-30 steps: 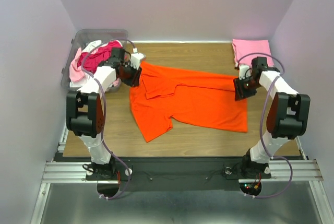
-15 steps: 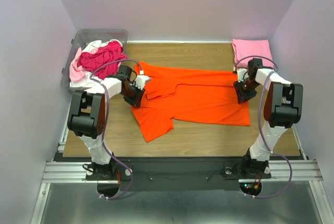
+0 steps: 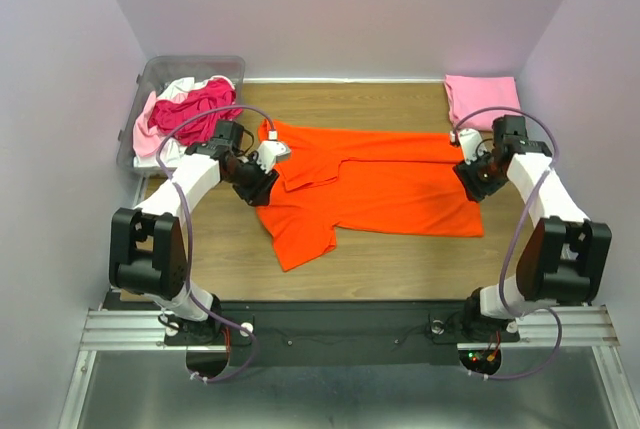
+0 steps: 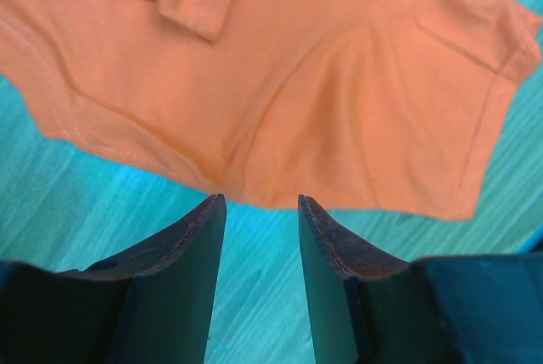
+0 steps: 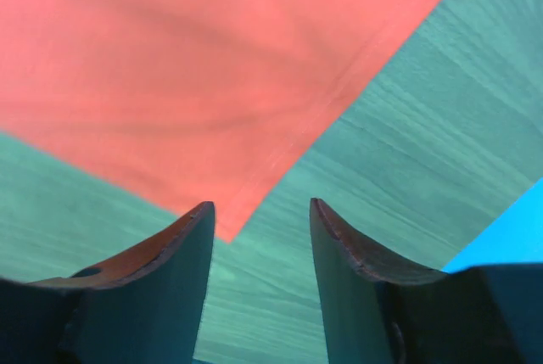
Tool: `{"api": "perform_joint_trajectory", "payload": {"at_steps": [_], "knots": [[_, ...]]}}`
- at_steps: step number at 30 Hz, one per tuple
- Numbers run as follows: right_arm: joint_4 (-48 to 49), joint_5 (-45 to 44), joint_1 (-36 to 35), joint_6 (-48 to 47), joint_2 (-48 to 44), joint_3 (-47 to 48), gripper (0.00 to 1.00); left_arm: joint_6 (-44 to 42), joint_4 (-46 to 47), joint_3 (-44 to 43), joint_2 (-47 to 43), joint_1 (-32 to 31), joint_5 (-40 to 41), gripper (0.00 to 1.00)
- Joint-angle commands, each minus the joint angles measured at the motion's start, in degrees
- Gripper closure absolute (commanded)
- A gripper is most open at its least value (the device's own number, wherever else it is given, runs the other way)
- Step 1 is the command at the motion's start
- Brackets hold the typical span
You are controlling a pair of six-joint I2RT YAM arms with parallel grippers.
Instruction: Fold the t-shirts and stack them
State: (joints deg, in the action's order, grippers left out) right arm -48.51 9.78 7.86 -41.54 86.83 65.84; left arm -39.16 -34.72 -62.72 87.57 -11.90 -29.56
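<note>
The t-shirt's near side needs to be folded over lengthwise, so my left gripper should next grab the orange t-shirt's collar-end edge by the near sleeve point(image 3: 264, 214) point(image 4: 265, 193).
The bright orange t-shirt point(image 3: 380, 189) lies spread out on the wooden table, with some folds near its collar. My left gripper point(image 3: 260, 184) is open and empty at the shirt's left edge. In the left wrist view point(image 4: 260, 203) the cloth point(image 4: 297, 84) lies just beyond the fingertips. My right gripper point(image 3: 471, 181) is open and empty at the shirt's right edge. In the right wrist view point(image 5: 261, 204) a corner of the shirt point(image 5: 170, 58) points into the gap between the jaws. A folded light pink t-shirt point(image 3: 482, 99) lies at the back right.
A clear plastic bin point(image 3: 150, 74) at the back left holds a magenta shirt point(image 3: 195, 109), a white one point(image 3: 180, 86) and a pale pink one point(image 3: 143, 139). Bare wood shows along the table's near edge point(image 3: 400, 259). Walls stand close on three sides.
Both grippers have moved toward the front at the shirt's ends. The orange shirt now lies slightly further to the right. The left arm is still over the bin's front right corner.
</note>
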Motion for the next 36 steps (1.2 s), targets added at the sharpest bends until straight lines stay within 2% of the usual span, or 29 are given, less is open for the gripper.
{"api": "perform_joint_trajectory", "payload": {"at_steps": [1,5,11,22,28,31,36], "knots": [[-5.3,0.8,0.1,-9.4,-5.4,-6.9,0.48,-7.2,-5.7,0.1,-1.4,-0.8,-1.5,0.48],[-4.5,-0.3,0.1,-13.5,-8.5,-13.4,0.50,-7.7,-5.5,0.7,-2.3,-1.5,-1.5,0.48],[2.2,-2.2,0.1,-16.2,-9.5,-19.2,0.50,-6.9,-5.1,2.1,-2.8,-2.6,-1.3,0.48],[7.1,-3.5,0.1,-18.0,-6.9,-19.7,0.50,-7.6,-4.8,3.0,-2.6,-3.8,-0.3,0.48],[9.4,-4.6,0.1,-19.5,-4.7,-23.1,0.50,-9.4,-4.4,4.4,-3.9,-6.2,0.4,0.48],[10.4,-5.2,0.1,-19.5,-4.0,-23.8,0.55,-11.0,-2.9,6.9,-5.9,-9.1,2.7,0.47],[10.5,-5.8,0.1,-19.5,-3.9,-23.8,0.83,-11.2,-0.3,10.9,-7.4,-11.6,6.0,0.46]]}}
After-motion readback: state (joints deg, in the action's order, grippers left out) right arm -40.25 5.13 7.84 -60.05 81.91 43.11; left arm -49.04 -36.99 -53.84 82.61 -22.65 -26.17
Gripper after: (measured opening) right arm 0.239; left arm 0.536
